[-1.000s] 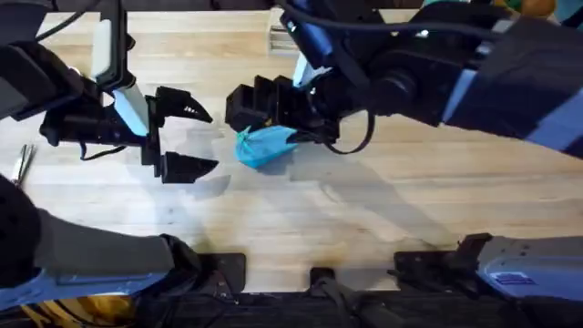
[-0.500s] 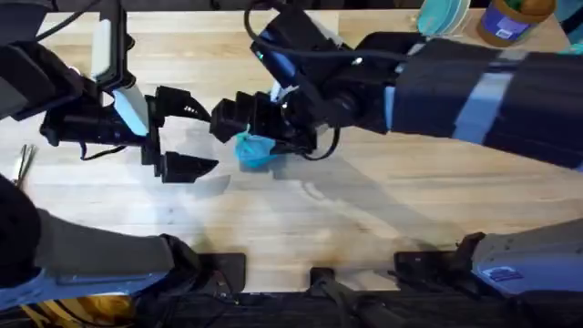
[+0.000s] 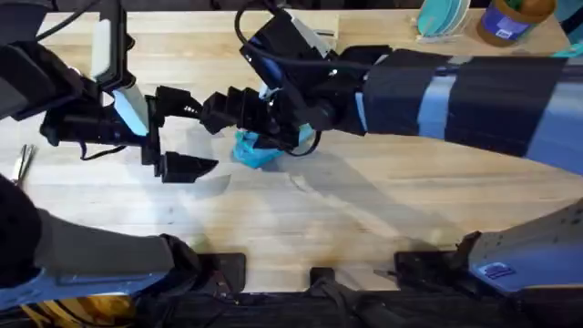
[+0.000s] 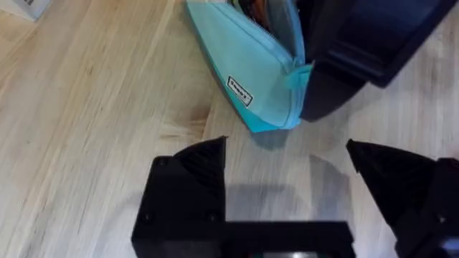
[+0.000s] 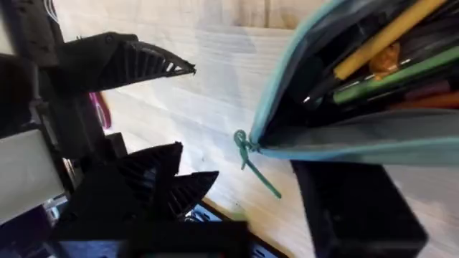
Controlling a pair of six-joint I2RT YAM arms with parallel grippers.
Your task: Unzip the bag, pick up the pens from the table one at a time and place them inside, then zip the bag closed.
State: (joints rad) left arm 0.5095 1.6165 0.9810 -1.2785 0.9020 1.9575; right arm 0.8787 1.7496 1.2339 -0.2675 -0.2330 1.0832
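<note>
The bag's open body spreads wide around the pens, so I will next grab the bag by its narrow tapered end (image 3: pixel 244 148) with my left gripper.
The light-blue bag (image 3: pixel 253 151) lies on the table (image 3: pixel 383 210) left of centre, its zipper open. In the right wrist view several pens (image 5: pixel 380 37) lie inside it, a yellow one on top. My right gripper (image 3: pixel 230 117) has reached across and sits low at the bag's left end, open, and the bag's zipper cord (image 5: pixel 249 159) hangs between its fingers (image 5: pixel 348 208). My left gripper (image 3: pixel 187 137) hovers open just left of the bag, holding nothing. In the left wrist view the bag (image 4: pixel 247 68) lies just beyond the left gripper (image 4: pixel 287 179), with the right gripper's dark body against the bag's end.
Two thin stick-like objects (image 3: pixel 22 164) lie at the table's far left edge. A teal dish (image 3: pixel 442 16) and a blue jar (image 3: pixel 510 18) stand at the back right. The right arm (image 3: pixel 437 91) spans the middle of the table. Bare wood lies in front of the bag.
My right arm has swung left over the bag, and its gripper has moved toward the left gripper. The bag has stayed in place. The left arm has stayed still.
</note>
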